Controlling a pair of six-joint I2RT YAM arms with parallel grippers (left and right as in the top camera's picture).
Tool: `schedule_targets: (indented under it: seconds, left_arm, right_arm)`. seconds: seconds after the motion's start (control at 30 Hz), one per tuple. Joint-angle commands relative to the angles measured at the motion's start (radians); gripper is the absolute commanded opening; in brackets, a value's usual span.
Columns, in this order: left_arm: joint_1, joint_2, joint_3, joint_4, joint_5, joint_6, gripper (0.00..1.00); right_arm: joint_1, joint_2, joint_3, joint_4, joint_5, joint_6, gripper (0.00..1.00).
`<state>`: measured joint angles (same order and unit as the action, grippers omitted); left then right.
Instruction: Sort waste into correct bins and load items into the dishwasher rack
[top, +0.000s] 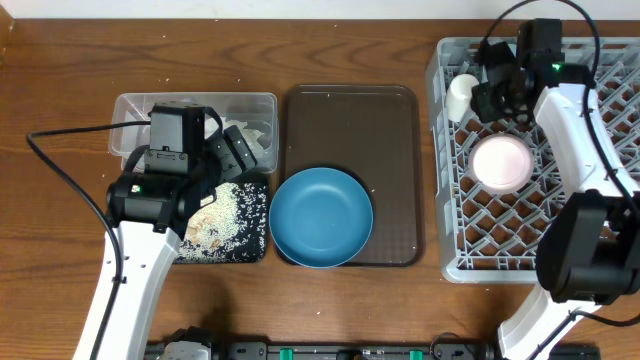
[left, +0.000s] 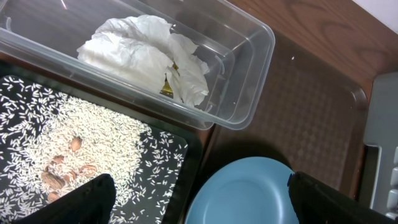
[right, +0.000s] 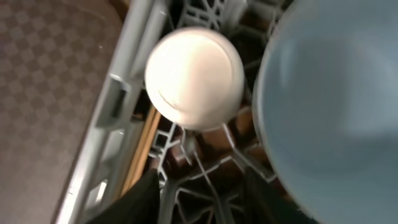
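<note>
My right gripper is going to reach the light-blue bowl and take hold of it by its rim (right: 263, 117). The bowl's base then stays free to stand tilted in the dishwasher rack.
The large deep-blue bowl (top: 320, 217) (left: 249, 193) sits on the brown serving tray. My left gripper (top: 232, 158) (left: 205, 208) hangs open above the black tray's (left: 199, 146) corner and the bowl's rim, holding nothing. Loose rice (left: 93, 134) covers the black tray (top: 258, 250). Crumpled tissue (left: 143, 50) and a yellow-green wrapper scrap (left: 166, 87) lie in the clear tub (top: 140, 100) (left: 249, 74). In the dishwasher rack (top: 450, 220) stand the white cup (top: 461, 93) (right: 194, 78) and the upturned pink-rimmed bowl (top: 500, 162). My right gripper (top: 483, 98) (right: 205, 199) is open just short of the cup. A light-blue bowl (right: 329, 112) lies beside it.
The brown serving tray (top: 350, 130) lies between the bins and the rack. The rack's left wall (right: 118, 106) runs close beside the cup. A black cable (top: 60, 160) trails across the table left of my left arm.
</note>
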<state>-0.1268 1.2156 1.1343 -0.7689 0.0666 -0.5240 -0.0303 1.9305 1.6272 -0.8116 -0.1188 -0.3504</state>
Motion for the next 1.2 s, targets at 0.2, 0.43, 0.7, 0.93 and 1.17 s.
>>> schedule_targets:
  seconds: [0.2, 0.43, 0.7, 0.93, 1.17]
  left_arm:
    - [0.003, -0.007, 0.022, 0.0, -0.019, 0.002, 0.91]
    - [0.003, -0.007, 0.022, 0.0, -0.019, 0.002, 0.91]
    - [0.003, -0.007, 0.022, 0.0, -0.019, 0.002, 0.91]
    - [0.003, -0.007, 0.022, 0.0, -0.019, 0.002, 0.91]
    - [0.003, -0.007, 0.022, 0.0, -0.019, 0.002, 0.91]
  right_arm:
    - [0.05, -0.06, 0.056, 0.039, 0.157, -0.147, 0.38]
    - [0.023, -0.013, 0.053, 0.073, 0.156, -0.156, 0.32]
    - [0.012, 0.037, 0.053, 0.07, 0.156, -0.156, 0.32]
    - [0.005, 0.071, 0.052, 0.063, 0.157, -0.156, 0.25]
    - [0.005, 0.071, 0.052, 0.063, 0.163, -0.156, 0.06]
